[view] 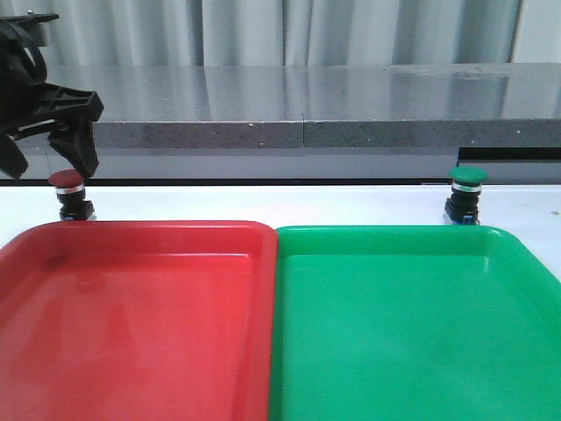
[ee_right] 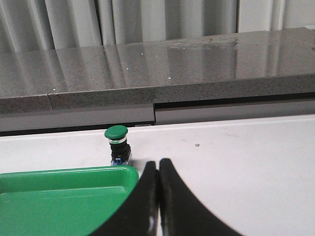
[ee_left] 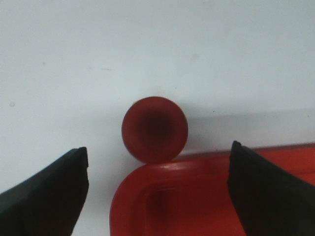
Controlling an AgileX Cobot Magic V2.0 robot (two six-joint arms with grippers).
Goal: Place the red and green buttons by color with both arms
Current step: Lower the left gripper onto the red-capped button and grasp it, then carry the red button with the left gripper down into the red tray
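Note:
The red cap (view: 67, 178) of the upright button (view: 76, 207) is still below my left gripper's fingers, so they need to go lower before they close. They would miss the button if they closed now.
The red button (view: 67, 192) stands upright on the white table just behind the red tray's far left corner. My left gripper (view: 44, 162) hangs open above it, jaws spread wide; in the left wrist view the red cap (ee_left: 154, 129) lies ahead of the open gripper (ee_left: 160, 153). The green button (view: 465, 194) stands upright behind the green tray's far right part. It shows in the right wrist view (ee_right: 117, 144) ahead and to one side of my right gripper (ee_right: 158, 162), which is shut and empty. The right gripper is out of the front view.
A red tray (view: 131, 237) and a green tray (view: 403, 237) lie side by side in front, both empty. A grey stone ledge (view: 307, 110) runs along the back of the table. The red tray's corner (ee_left: 128, 187) lies under the left jaws.

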